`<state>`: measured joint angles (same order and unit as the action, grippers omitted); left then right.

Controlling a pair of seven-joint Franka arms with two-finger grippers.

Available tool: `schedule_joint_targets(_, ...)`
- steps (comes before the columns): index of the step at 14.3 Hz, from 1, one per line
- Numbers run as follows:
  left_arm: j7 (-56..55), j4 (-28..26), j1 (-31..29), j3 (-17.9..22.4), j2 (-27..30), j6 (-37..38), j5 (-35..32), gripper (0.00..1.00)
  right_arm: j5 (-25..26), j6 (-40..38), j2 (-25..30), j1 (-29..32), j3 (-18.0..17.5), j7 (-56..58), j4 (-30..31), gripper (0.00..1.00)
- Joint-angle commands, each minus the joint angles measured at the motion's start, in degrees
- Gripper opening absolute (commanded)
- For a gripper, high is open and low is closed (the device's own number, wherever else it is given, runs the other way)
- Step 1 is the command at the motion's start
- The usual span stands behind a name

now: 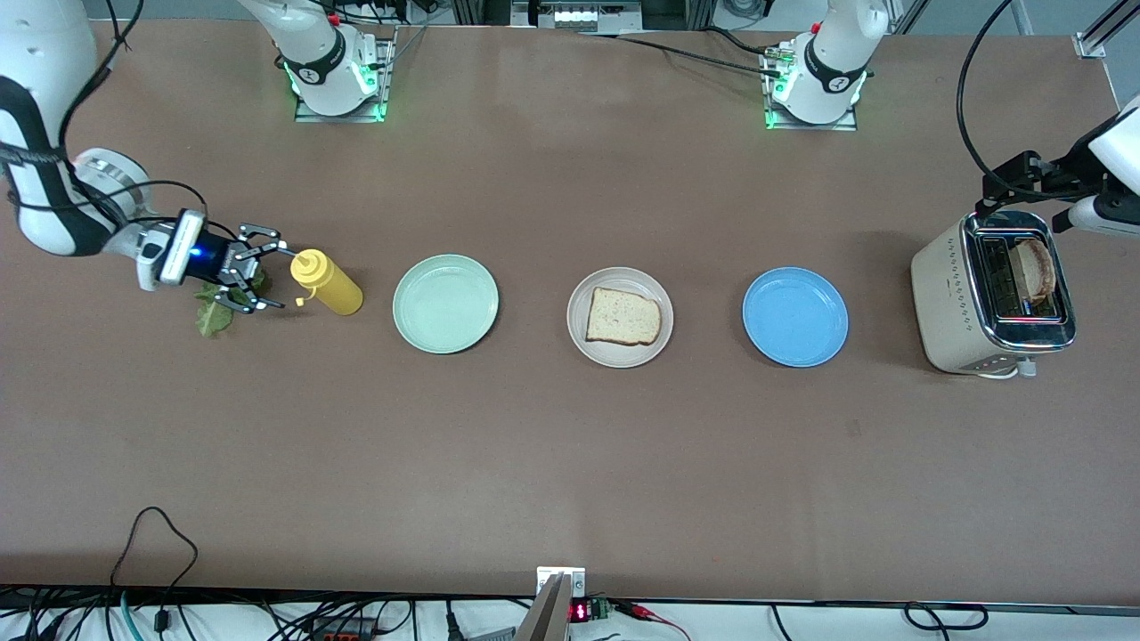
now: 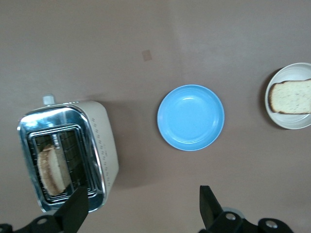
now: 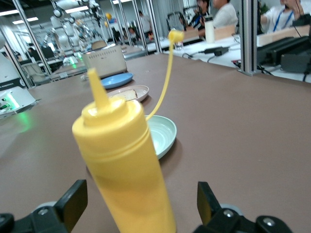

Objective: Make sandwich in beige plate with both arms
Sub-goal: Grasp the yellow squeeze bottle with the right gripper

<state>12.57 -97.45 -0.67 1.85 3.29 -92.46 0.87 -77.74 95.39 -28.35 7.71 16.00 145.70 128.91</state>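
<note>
My right gripper grabs the yellow squeeze bottle by its straight-sided body (image 3: 131, 194) next, since the bottle tapers to a thin, sloping nozzle (image 3: 98, 91) on top.
The beige plate (image 1: 581, 336) sits mid-table with one slice of bread (image 1: 623, 316) lying flat on it. A second slice (image 1: 1036, 267) stands in the toaster (image 1: 944, 303) at the left arm's end. My left gripper (image 1: 1011, 182) hangs open over the toaster, holding nothing; its wrist view shows the toaster (image 2: 104, 141), that slice (image 2: 51, 170) and the beige plate (image 2: 286, 75). My right gripper (image 1: 267, 278) is open and low at the right arm's end. A yellow squeeze bottle (image 3: 121, 160) stands just beyond its fingertips, touching neither. A green lettuce leaf (image 1: 212, 316) lies on the table under that gripper.
A mint-green plate (image 1: 445, 303) lies between the yellow bottle (image 1: 328, 283) and the beige plate. A blue plate (image 1: 795, 317) lies between the beige plate and the toaster. Bare brown table stretches nearer the front camera.
</note>
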Motion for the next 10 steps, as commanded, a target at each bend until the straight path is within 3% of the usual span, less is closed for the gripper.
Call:
schedule_joint_targets(1,-0.44,0.15,0.15,-0.88,0.66,0.0,-2.01,1.0,-3.02,-3.89,-3.81,0.29,-0.79,7.21,-1.73,1.0)
schedule_joint_targets(4,-0.35,0.24,0.5,-1.14,0.58,0.0,-2.18,1.0,-6.53,-6.26,-7.15,-1.9,-0.88,12.75,-2.26,1.0)
schedule_joint_targets(10,-0.35,0.59,0.5,-3.77,0.49,0.0,-2.62,1.0,-9.44,-6.71,-8.56,-4.99,-0.88,14.44,-2.53,1.0)
